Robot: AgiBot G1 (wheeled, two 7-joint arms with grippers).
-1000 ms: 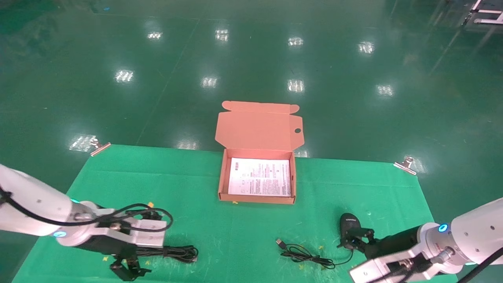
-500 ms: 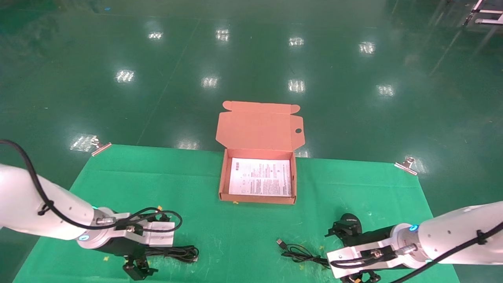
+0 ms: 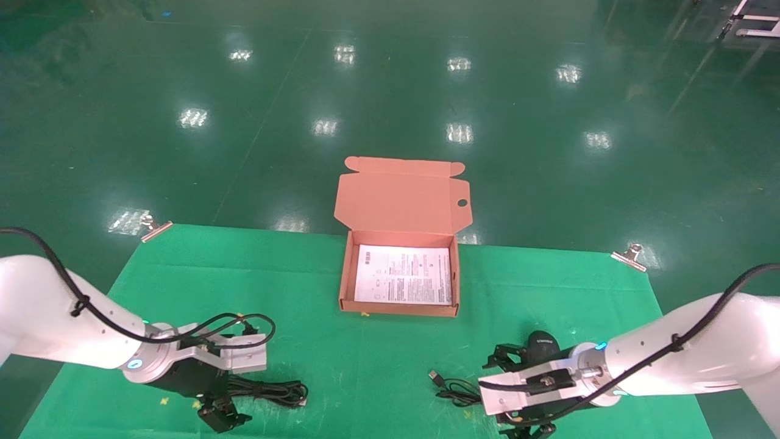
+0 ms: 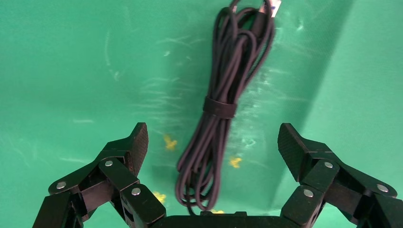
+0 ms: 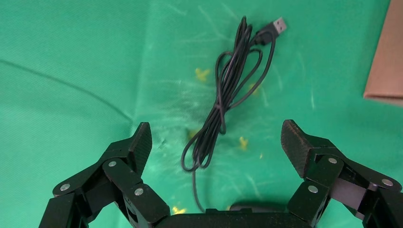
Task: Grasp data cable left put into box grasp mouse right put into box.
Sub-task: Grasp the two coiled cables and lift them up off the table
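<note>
My left gripper is going to grab the cords (image 4: 215,131) beside the cable's middle strap next, because the data cable (image 4: 223,109) is a long bundle with loose loops at both ends.
The data cable (image 3: 277,391) (image 4: 223,109), a black strapped bundle, lies on the green mat at the front left. My left gripper (image 3: 226,402) (image 4: 213,133) hovers low over its near end, open, with the loops lying between the fingers. The black mouse (image 3: 542,341) rests at the front right, and its thin cord (image 3: 456,391) (image 5: 223,104) with USB plug (image 5: 278,23) trails left. My right gripper (image 3: 513,393) (image 5: 216,129) is open above the cord, with the mouse (image 5: 247,207) close under its palm. The orange box (image 3: 345,274) sits open at the middle back, a white sheet inside.
The box's lid (image 3: 402,195) stands up behind it, past the table's far edge. Metal clips (image 3: 155,227) (image 3: 631,256) hold the mat at the back corners. One corner of the box (image 5: 387,57) shows in the right wrist view. Green floor lies beyond the table.
My right arm has swung left and forward, bringing its gripper over the mouse and cord. The left gripper has shifted slightly right and lower toward the cable bundle. Nothing was grasped.
</note>
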